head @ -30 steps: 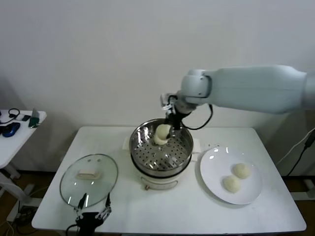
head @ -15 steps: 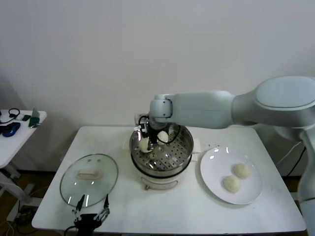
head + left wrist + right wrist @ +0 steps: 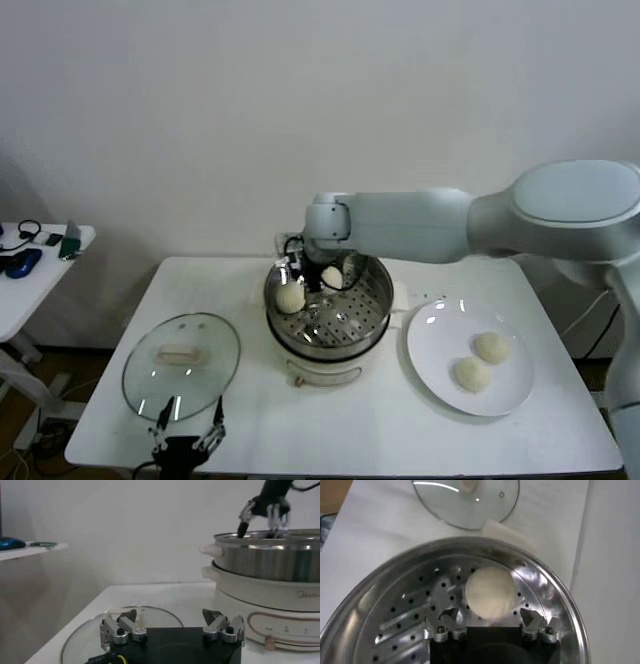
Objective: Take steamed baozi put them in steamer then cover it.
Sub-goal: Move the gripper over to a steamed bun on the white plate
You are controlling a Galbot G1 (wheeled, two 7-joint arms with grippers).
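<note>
My right gripper grabs a baozi from the white plate by its rounded sides next, to add another to the steamer (image 3: 345,325).
The steamer (image 3: 345,325) stands mid-table on its white pot base. Two steamed baozi lie in it: one (image 3: 291,297) by the left wall, one (image 3: 332,277) at the back. My right gripper (image 3: 306,277) hangs open just above the left baozi, touching nothing. In the right wrist view that baozi (image 3: 490,592) rests on the perforated floor (image 3: 410,615) just ahead of the open right gripper (image 3: 489,616). Two more baozi (image 3: 490,347) (image 3: 471,374) sit on the white plate (image 3: 435,335). My left gripper (image 3: 171,617) waits open at the table's front left, over the glass lid (image 3: 95,630).
The glass lid (image 3: 181,365) lies flat on the table left of the steamer, its pale knob up. A small side table (image 3: 40,255) with dark items stands far left. The plate lies right of the steamer, near the table's right edge.
My right gripper carried a baozi from the steamer's back to its left side, lowered it, then opened; the baozi now rests on the steamer floor. The left arm has not moved.
</note>
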